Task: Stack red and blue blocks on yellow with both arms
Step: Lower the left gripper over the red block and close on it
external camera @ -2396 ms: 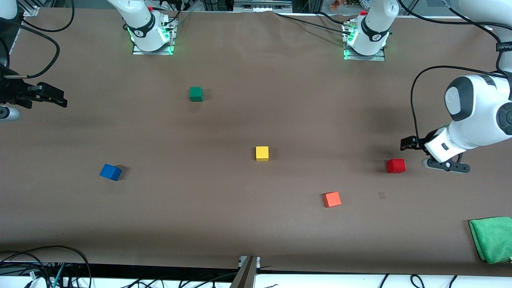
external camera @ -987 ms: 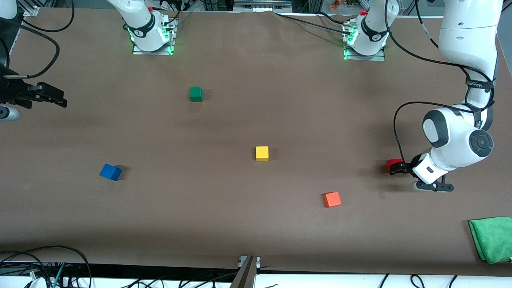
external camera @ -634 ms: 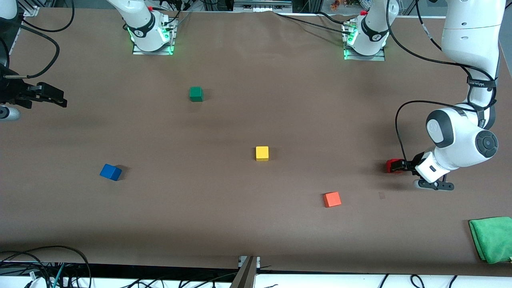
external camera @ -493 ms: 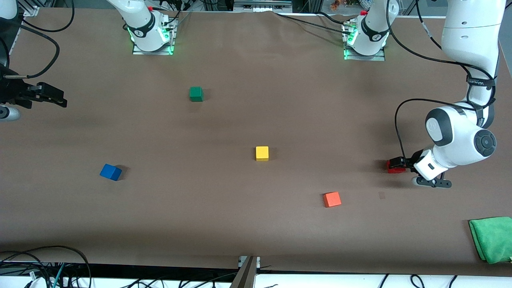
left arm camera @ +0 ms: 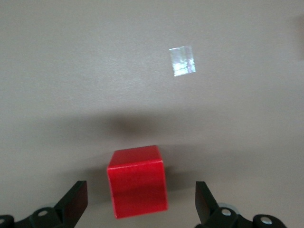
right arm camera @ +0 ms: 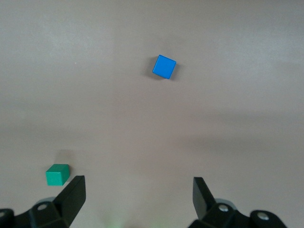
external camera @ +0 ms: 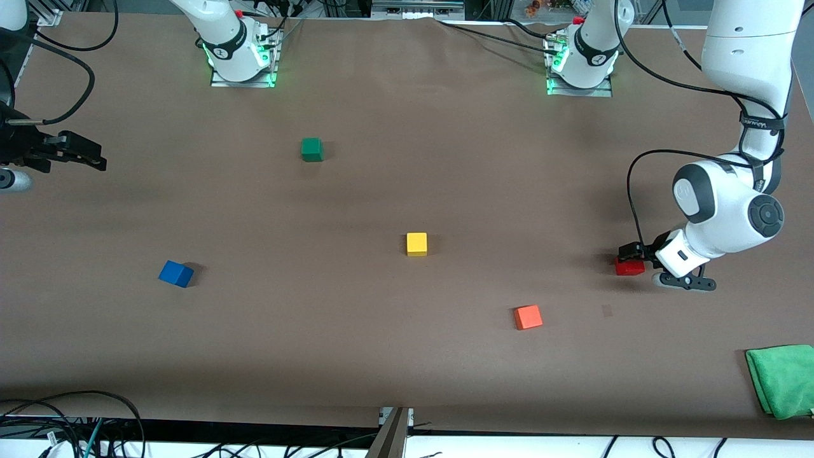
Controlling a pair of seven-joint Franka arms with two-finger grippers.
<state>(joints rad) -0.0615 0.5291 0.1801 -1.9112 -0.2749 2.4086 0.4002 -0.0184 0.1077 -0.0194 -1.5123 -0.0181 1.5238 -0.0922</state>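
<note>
I need to grab the red block by its two opposite sides with my left gripper next, so that its bottom stays free to rest on the yellow block [external camera: 416, 243].
The red block [external camera: 628, 267] sits on the table toward the left arm's end. My left gripper [external camera: 631, 253] hangs low right over it, open, a finger on each side of the block [left arm camera: 137, 180] without touching it. The yellow block [external camera: 416, 243] sits at the table's middle. The blue block [external camera: 175, 273] lies toward the right arm's end and shows in the right wrist view [right arm camera: 164, 66]. My right gripper [external camera: 79, 152] waits open and empty at the table's edge at its own end.
A green cube [external camera: 311, 149] sits nearer the arm bases and shows in the right wrist view [right arm camera: 57, 174]. An orange-red cube [external camera: 528, 317] lies nearer the front camera than the yellow block. A green cloth [external camera: 782, 378] lies at the front corner at the left arm's end.
My left gripper has come down from beside the red block to straddle it, fingers open. The right arm and all blocks have not moved.
</note>
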